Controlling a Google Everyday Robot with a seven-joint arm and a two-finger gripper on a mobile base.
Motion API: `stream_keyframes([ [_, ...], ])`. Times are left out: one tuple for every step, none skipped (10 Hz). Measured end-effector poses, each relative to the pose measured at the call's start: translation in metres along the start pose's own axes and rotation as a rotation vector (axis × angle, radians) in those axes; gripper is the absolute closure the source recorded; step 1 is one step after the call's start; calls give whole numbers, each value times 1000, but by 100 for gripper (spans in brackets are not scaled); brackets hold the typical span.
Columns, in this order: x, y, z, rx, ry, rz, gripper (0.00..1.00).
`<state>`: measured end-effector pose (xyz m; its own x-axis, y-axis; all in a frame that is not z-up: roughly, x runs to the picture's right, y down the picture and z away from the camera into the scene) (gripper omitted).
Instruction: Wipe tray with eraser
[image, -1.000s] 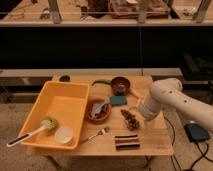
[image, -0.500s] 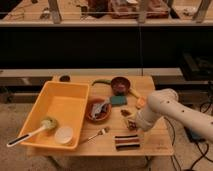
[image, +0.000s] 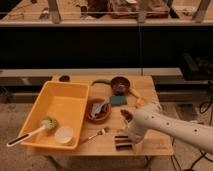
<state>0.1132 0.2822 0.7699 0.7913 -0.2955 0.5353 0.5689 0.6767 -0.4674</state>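
The eraser should wipe the yellow tray (image: 75, 95), so my gripper should first grab the eraser by its striped body (image: 123, 143) next.
The yellow tray (image: 75, 95) sits on the left half of the wooden table, with a green-headed brush (image: 47, 122) and a small white cup (image: 64, 134) inside it. The striped eraser (image: 121, 142) lies flat near the table's front edge, right of the tray. My white arm reaches in from the right, and my gripper (image: 130, 136) hangs directly over the eraser's right end, covering part of it. The gripper is open and holds nothing; the eraser rests on the table.
A brown bowl (image: 98, 110) holding utensils stands just right of the tray. A second brown bowl (image: 120, 84) is at the back, with a teal sponge (image: 118, 100) in front of it. A fork (image: 95, 135) lies between tray and eraser.
My arm has swung left and down, bringing the gripper from the table's right side to just over the eraser. The eraser and tray have not moved.
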Motion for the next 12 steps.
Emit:
stream_keyframes([
  [-1, -3, 9, -8, 8, -9, 22],
  [-1, -4, 15, -13, 10, -12, 29],
  [0, -4, 19, -16, 9, -9, 39],
  [1, -4, 20, -16, 8, -5, 49],
  [2, -4, 20, -15, 8, -1, 57],
  [5, -3, 18, -12, 21, 2, 68],
  [7, -3, 17, -9, 29, 4, 77],
  [8, -2, 17, -9, 31, 6, 87],
  [8, -1, 15, -10, 32, 5, 96],
  [8, -1, 15, -10, 32, 4, 100],
  [8, -1, 15, -11, 32, 4, 100],
  [7, -2, 13, -7, 40, -6, 100],
])
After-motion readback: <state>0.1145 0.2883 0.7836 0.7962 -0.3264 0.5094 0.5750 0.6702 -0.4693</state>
